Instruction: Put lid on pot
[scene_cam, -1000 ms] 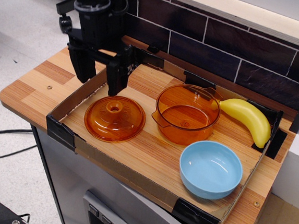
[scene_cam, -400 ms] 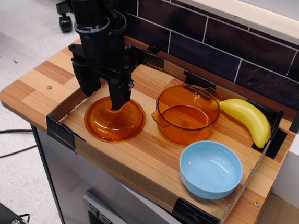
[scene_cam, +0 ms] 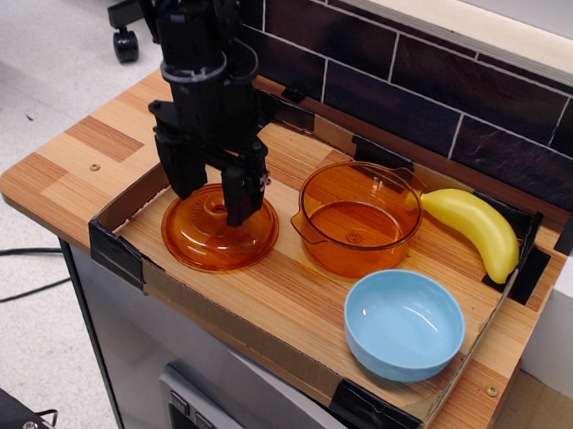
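My gripper should grab the lid by the narrow knob at its centre [scene_cam: 215, 206] next, because the lid's glass disc is wider than my open fingers.
The amber glass lid [scene_cam: 214, 240] lies flat on the wooden board at the left. My black gripper [scene_cam: 213, 198] is down over its centre, open, with one finger on each side of the knob, which is partly visible between the fingers. I cannot tell if the fingers touch the lid. The amber glass pot [scene_cam: 357, 219] stands upright and empty to the right of the lid, apart from it.
A light-blue bowl [scene_cam: 403, 323] sits in front of the pot at the right. A yellow banana [scene_cam: 476, 230] lies behind it to the right. A low cardboard rim [scene_cam: 121, 241] borders the board. A dark brick wall [scene_cam: 427, 96] stands behind.
My gripper has moved forward, right and down, from behind the lid to over its centre, straddling the knob. The lid, pot, bowl and banana have not moved.
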